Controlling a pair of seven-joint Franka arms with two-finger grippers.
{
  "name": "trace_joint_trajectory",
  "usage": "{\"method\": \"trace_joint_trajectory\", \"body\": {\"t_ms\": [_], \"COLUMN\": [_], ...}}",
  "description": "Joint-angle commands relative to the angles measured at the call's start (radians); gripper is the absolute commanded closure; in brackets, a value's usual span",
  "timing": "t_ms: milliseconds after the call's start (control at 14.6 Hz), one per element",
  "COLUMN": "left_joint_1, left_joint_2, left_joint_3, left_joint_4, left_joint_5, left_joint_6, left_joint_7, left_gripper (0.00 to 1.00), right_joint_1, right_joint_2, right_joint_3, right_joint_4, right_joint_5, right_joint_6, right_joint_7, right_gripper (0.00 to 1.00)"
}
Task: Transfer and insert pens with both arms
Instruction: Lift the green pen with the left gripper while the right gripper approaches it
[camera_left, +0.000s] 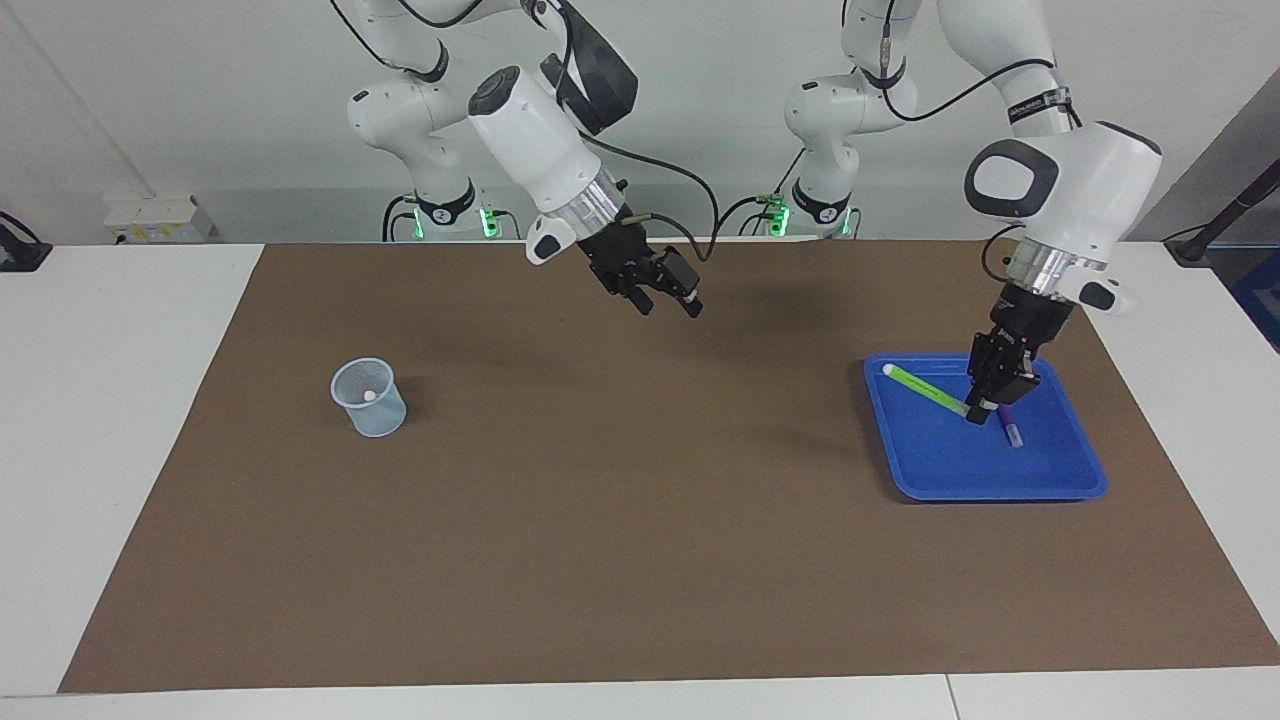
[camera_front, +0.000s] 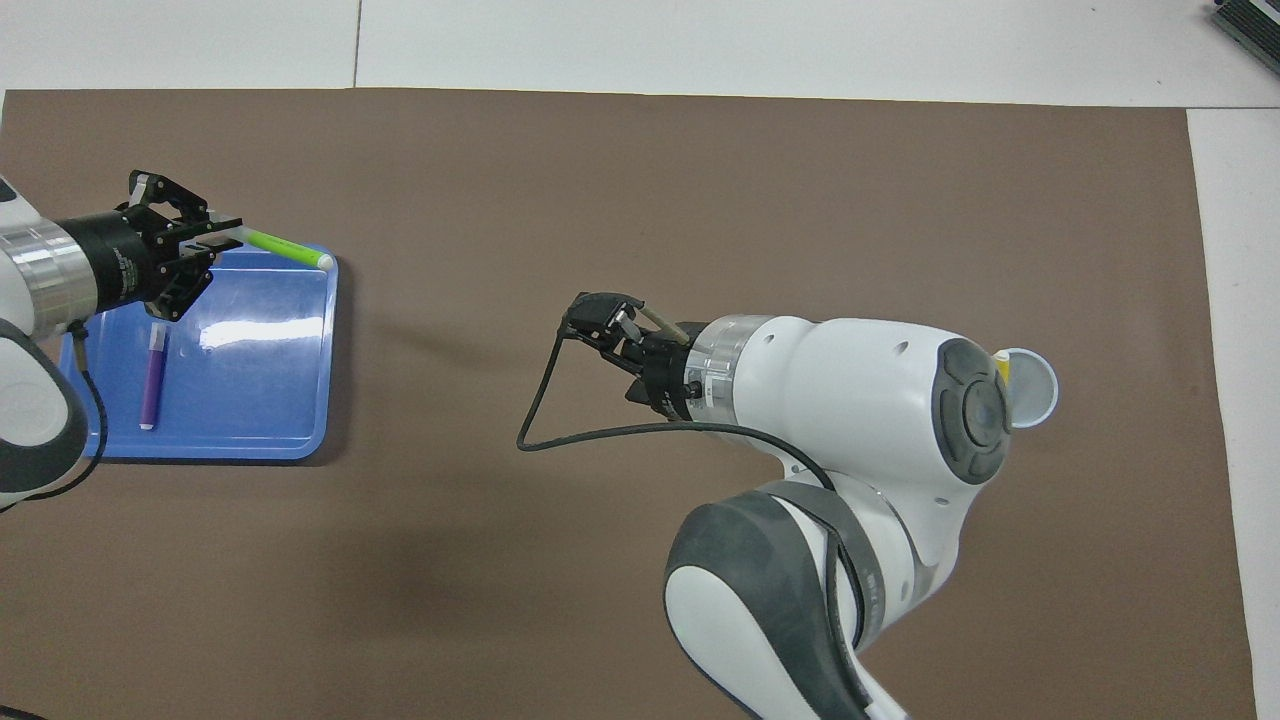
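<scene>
The left gripper's fingers cover the lower end of the green pen, so the right gripper should next grab the green pen by its white-tipped barrel end, which sticks out.
My left gripper hangs over the blue tray, shut on the lower end of the lime green pen. The pen slants up out of it, pale cap toward the right arm's end of the table. In the overhead view the left gripper holds the green pen over the tray's edge. The purple pen lies in the tray. My right gripper hangs open and bare over the mat's middle. A yellow pen stands in the cup.
The clear plastic cup stands on the brown mat toward the right arm's end; my right arm covers part of it in the overhead view. White tabletop borders the mat.
</scene>
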Motion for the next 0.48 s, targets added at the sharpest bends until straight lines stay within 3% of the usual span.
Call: {"method": "trace_joint_trajectory", "body": {"t_ms": [0,274,411], "left_joint_1": [-0.064,-0.101,-0.102], "left_joint_2": [-0.086,-0.142,-0.177], "left_joint_3": [0.014,0.008,0.005], "left_joint_4": [-0.12,-0.194,-0.235], "left_joint_5": [-0.011,-0.011,-0.011], "left_joint_6": [0.08,0.134,0.158], "left_joint_7": [-0.086,-0.177,-0.206], "left_gripper": [1.0,1.0,1.0], "right_joint_1": [0.005,-0.002,-0.021], "right_joint_2": [0.016,0.014,0.01], "right_joint_3": [0.0,0.0,-0.003], "right_joint_4": [0.004,0.013,0.042], "right_joint_5": [0.036,0.036,0.031], "right_joint_6": [0.028,-0.016,-0.123], "right_joint_7": [-0.058,-0.06,-0.083], "right_gripper": [0.0,0.0,0.0]}}
